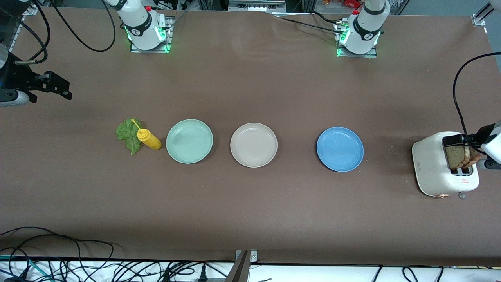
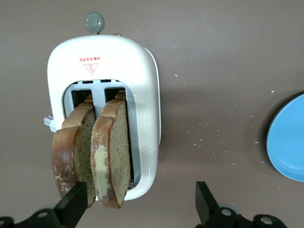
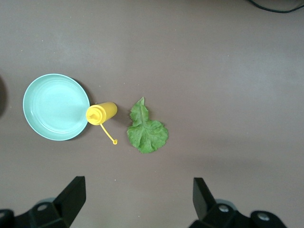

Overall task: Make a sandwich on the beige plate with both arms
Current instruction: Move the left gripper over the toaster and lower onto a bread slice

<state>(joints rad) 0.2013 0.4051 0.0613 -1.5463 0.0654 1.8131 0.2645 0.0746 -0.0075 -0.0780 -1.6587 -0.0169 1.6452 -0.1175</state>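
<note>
My left gripper's fingers are above the bread slice's top crust [image 1: 459,157] over the toaster [image 1: 434,164], so my left gripper comes down first, then closes on the crust.
The beige plate [image 1: 253,145] lies bare at mid-table, between a mint green plate [image 1: 189,141] and a blue plate [image 1: 339,149]. Two brown bread slices [image 2: 114,152] stand upright in the slots of a white toaster [image 1: 434,164] at the left arm's end of the table. My left gripper [image 2: 140,202] hangs open over the toaster and holds nothing; one finger [image 2: 72,203] shows close by the outer slice [image 2: 71,152]. A green lettuce leaf [image 1: 128,135] lies flat on the table at the right arm's end. High over that end, my right gripper [image 3: 137,194] is open and empty.
A yellow squeeze bottle [image 1: 148,139] stands upright between the lettuce and the mint green plate. Crumbs dot the table [image 2: 199,133] beside the toaster. Cables [image 1: 58,250] trail along the table's front edge.
</note>
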